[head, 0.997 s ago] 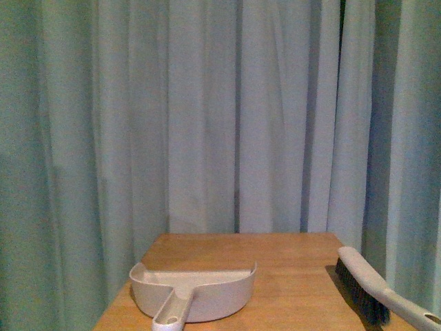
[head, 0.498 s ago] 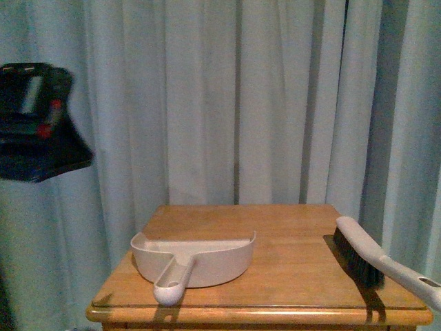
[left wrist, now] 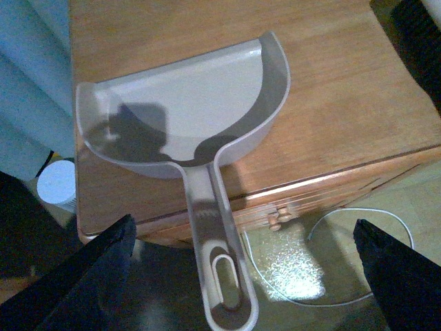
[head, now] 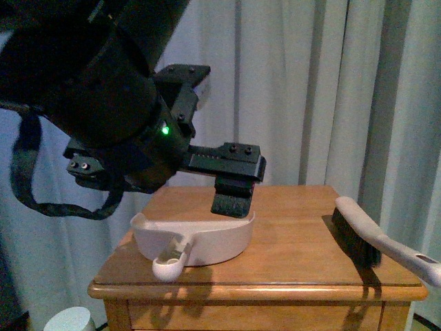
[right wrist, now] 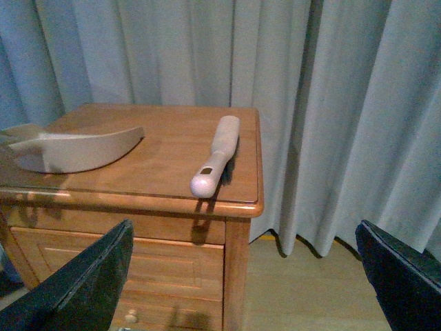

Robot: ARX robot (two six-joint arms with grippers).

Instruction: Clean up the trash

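The dustpan has a broad scoop wider than my open fingers, so my left gripper must next grab its narrow handle (head: 173, 258).
The trash is out of view in every frame. My left gripper (left wrist: 242, 231) hangs open above the handle of a beige dustpan (left wrist: 186, 110), with nothing between its fingers. In the front view the left arm (head: 103, 89) fills the upper left, and one black finger (head: 234, 196) hovers just over the dustpan (head: 200, 241). My right gripper (right wrist: 242, 227) is open and empty, held off the front right corner of the wooden table (right wrist: 227, 203), over the floor.
A beige hand brush (head: 372, 241) with dark bristles lies on the table's right side, its handle past the edge (right wrist: 217, 155). A white round container (left wrist: 58, 186) and a thin cable (left wrist: 358, 214) are on the floor. Grey curtains (head: 310, 89) hang behind.
The left arm has swung in from the far left and now hangs over the dustpan. The front view has tilted down, showing more of the table's front.
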